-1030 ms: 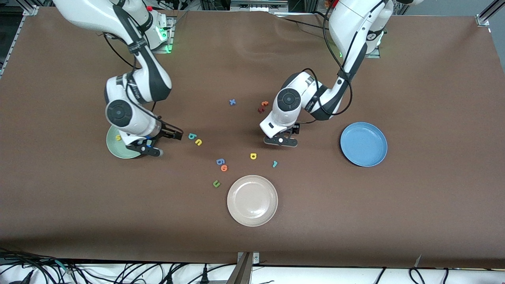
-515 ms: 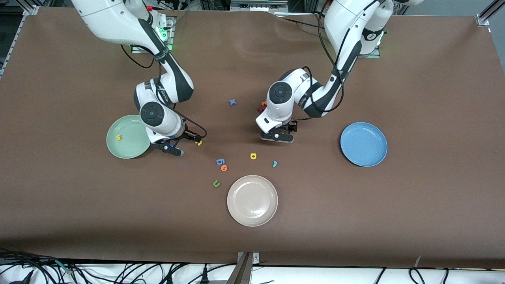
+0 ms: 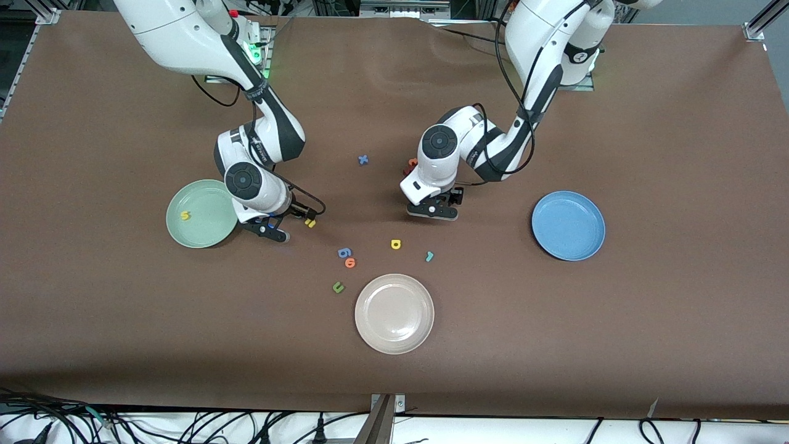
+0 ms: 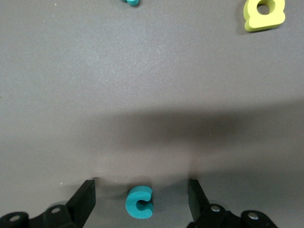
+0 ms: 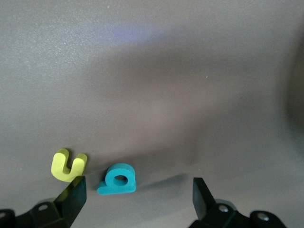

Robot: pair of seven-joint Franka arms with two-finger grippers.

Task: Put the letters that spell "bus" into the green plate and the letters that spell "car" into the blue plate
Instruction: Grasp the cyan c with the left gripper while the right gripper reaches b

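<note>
I will next grab the teal b with my right gripper by the ends of its straight stem [image 5: 117, 190]. Then it can help spell "bus" in the green plate.
The green plate [image 3: 203, 200] holds the yellow s [image 3: 183, 216]. Beside it, my right gripper [image 3: 288, 222] [image 5: 137, 192] is low over the table and open. The teal b [image 5: 118, 179] lies between its fingers, nearer one of them, and the yellow u [image 3: 310, 222] [image 5: 69, 165] lies just outside that finger. My left gripper [image 3: 433, 211] [image 4: 141, 199] stands open astride the teal c [image 4: 139, 202], with both fingers clear of it. The yellow a [image 3: 396, 244] [image 4: 264, 13] and teal r [image 3: 429, 256] lie nearer the front camera. The blue plate [image 3: 568, 225] holds nothing.
A beige plate [image 3: 394, 313] sits nearest the front camera. A darker blue 6 [image 3: 344, 252], an orange o [image 3: 350, 263] and a green u [image 3: 338, 287] lie between the arms. A blue x [image 3: 363, 160] and dark red and orange letters [image 3: 410, 165] lie closer to the robots' bases.
My right gripper has come off the green plate and moved to the teal b and yellow u. My left gripper has shifted slightly toward the bases and its fingers have narrowed a little.
</note>
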